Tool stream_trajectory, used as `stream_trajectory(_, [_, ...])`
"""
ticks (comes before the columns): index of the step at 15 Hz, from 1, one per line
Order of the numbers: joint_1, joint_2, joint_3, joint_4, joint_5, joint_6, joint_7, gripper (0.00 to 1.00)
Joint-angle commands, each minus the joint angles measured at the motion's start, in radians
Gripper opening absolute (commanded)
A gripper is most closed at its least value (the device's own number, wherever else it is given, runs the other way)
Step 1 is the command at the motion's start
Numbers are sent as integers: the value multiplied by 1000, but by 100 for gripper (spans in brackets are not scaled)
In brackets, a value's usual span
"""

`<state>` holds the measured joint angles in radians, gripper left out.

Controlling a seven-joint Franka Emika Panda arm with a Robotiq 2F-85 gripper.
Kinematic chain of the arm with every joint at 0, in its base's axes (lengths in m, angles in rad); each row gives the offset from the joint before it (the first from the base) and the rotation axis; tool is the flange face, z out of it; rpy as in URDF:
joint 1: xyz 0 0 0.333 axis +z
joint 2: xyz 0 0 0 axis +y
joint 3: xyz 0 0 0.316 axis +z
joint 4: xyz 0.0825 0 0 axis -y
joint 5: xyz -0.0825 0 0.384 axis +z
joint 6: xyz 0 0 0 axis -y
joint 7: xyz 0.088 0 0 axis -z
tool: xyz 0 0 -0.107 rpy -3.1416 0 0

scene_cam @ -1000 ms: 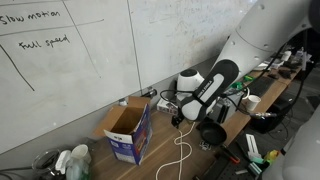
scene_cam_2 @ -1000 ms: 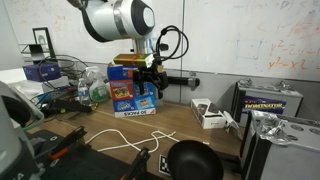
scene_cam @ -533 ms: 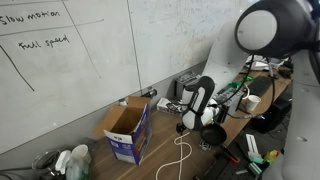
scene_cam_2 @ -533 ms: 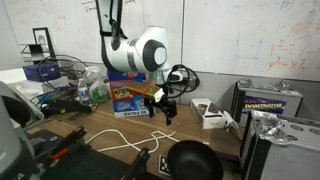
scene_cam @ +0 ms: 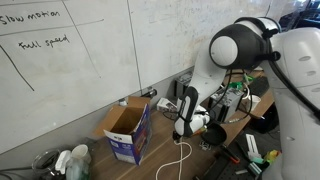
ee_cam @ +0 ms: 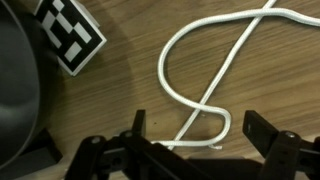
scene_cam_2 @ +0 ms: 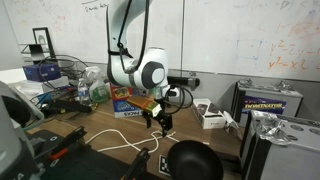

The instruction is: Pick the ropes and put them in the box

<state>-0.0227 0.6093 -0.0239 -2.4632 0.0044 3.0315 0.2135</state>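
I am not ready to close yet: my fingers are above the loop and the table. I need to lower my gripper first, then close it with the rope's loop (scene_cam: 182,143) (ee_cam: 209,119) between its fingers.
A white rope (ee_cam: 205,55) lies in loops on the wooden table; it also shows in both exterior views (scene_cam: 181,153) (scene_cam_2: 112,139). I cannot make out a second rope. My gripper (ee_cam: 200,138) is open and hangs low right over the rope's end loop, with one finger on each side of it. It also shows in both exterior views (scene_cam: 183,129) (scene_cam_2: 161,122). The box (scene_cam: 128,132), brown with blue printed sides and open flaps, stands by the whiteboard wall; in an exterior view it is behind the gripper (scene_cam_2: 126,99).
A black round object (scene_cam_2: 191,160) (ee_cam: 14,90) sits near the rope, beside a black-and-white marker tag (ee_cam: 68,38). A white device (scene_cam_2: 210,115) lies further along the table. Bottles (scene_cam: 74,160) stand beside the box. Cables and gear crowd the table end (scene_cam: 255,100).
The arm has swung almost straight down. My gripper has dropped from box height to just above the rope on the table and stays open.
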Motion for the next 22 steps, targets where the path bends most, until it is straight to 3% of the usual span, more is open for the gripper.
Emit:
stream_trajectory(1, [-10,67,15,42,34,20,-48,100])
stream_trajectory(17, [-16,182,20,148,27,4,-92,100])
stream_trajectory(18, [-16,180,20,147,27,6,-94,75])
stream_trajectory(19, [-14,180,18,146,26,7,-96,73])
stream_trajectory(22, [-13,174,18,148,26,6,-97,51])
